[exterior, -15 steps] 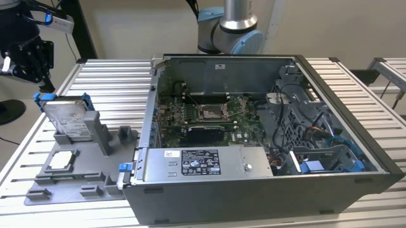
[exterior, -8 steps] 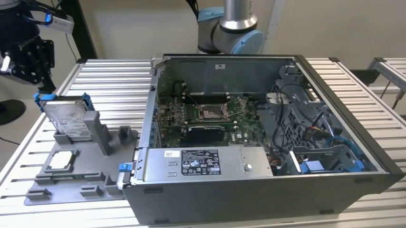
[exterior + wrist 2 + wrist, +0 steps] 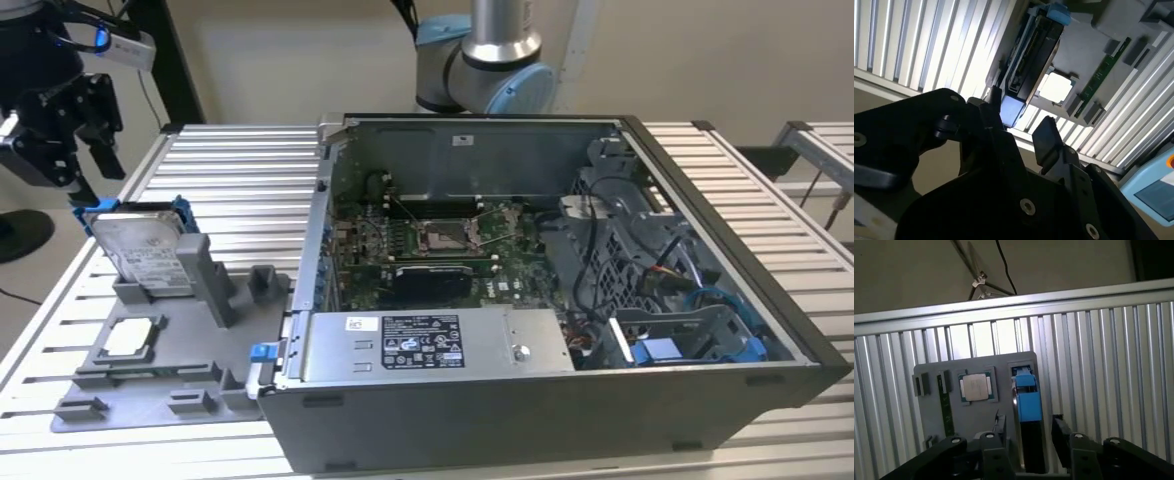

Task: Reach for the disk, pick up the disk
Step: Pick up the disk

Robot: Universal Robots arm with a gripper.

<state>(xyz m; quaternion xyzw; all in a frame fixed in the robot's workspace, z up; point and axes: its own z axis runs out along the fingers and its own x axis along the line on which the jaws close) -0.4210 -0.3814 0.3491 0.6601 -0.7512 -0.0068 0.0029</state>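
Observation:
I will next grab the disk with my gripper by its free upper end point(image 3: 139, 222), across the disk's flat sides, because the sides of the holder's slot fit tightly around the disk's lower end.
The disk point(image 3: 138, 247) stands on edge in a slot of the grey holder plate point(image 3: 147, 395), its silver face with a white label showing and a blue carrier frame around it. My black gripper point(image 3: 70, 165) hangs just above its upper end, open. In both wrist views the disk shows edge-on, as a dark slab point(image 3: 1031, 50) and with its blue frame end point(image 3: 1028, 400) lying between the two fingers. One finger point(image 3: 999, 427) is on each side of the disk, with a gap to it. The gripper point(image 3: 1029, 432) point(image 3: 1021, 122) holds nothing.
On the same holder plate lie a small white-topped square chip point(image 3: 976, 387) and a green memory stick point(image 3: 945, 407). An open computer case point(image 3: 561, 300) stands at the exterior view's right on the slatted metal table point(image 3: 227, 170). The arm's base point(image 3: 483, 70) is behind the case.

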